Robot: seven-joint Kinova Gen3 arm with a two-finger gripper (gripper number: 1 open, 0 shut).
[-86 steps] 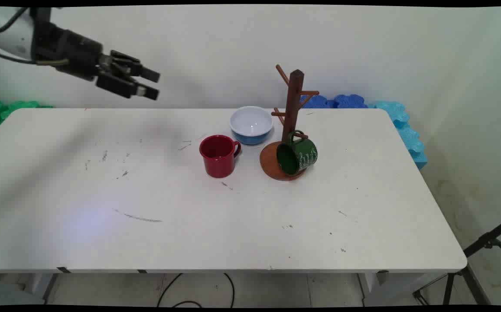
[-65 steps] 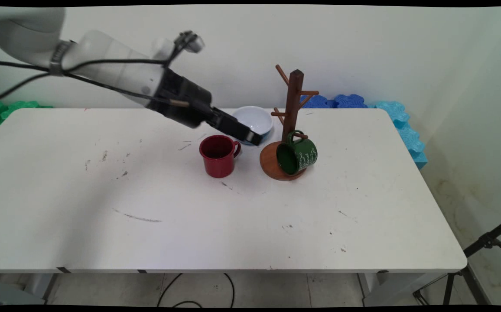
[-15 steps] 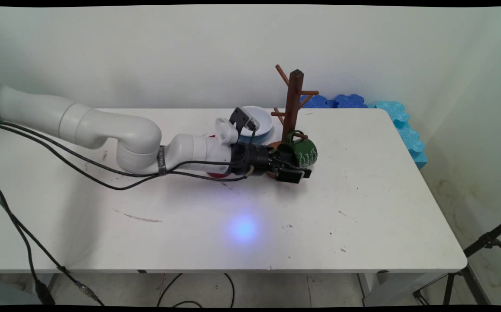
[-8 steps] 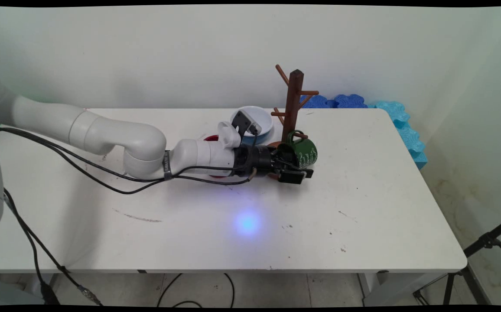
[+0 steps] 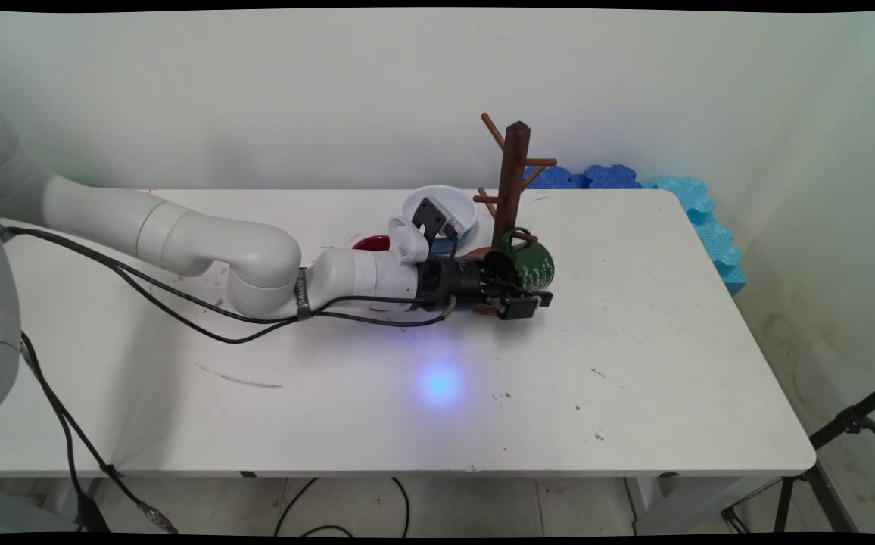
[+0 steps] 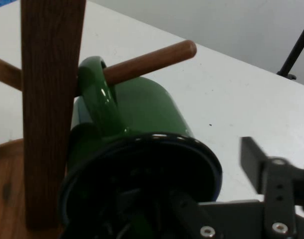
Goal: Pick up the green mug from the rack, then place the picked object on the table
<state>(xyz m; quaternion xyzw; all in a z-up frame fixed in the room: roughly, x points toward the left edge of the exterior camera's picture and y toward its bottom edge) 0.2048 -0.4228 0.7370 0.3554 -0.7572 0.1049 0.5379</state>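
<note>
My gripper grabs the green mug (image 6: 142, 107) by its rim (image 6: 212, 158) next, to lift the mug off the peg of the wooden mug tree.
A dark green mug (image 5: 537, 265) (image 6: 142, 107) hangs by its handle on a low peg (image 6: 152, 57) of the brown wooden mug tree (image 5: 515, 174) (image 6: 50, 99), its mouth turned towards the hand. My gripper (image 5: 522, 297) (image 6: 217, 174) lies low over the table and straddles the mug's rim. It is open: one finger reaches into the mug's mouth, the other finger (image 6: 259, 159) stands outside the wall with a gap to it. The arm hides most of a red mug (image 5: 372, 243) behind it.
A white bowl with a blue outside (image 5: 454, 206) stands behind the wrist, left of the tree's post. The tree's round base (image 6: 5, 191) rests on the white table (image 5: 634, 341). Blue foam tiles (image 5: 611, 176) line the back right edge; a tripod leg (image 5: 846, 424) stands at the right.
The arm came down from the upper left and stretched low across the table. In the last second the gripper slid a little right, further onto the green mug's rim.
</note>
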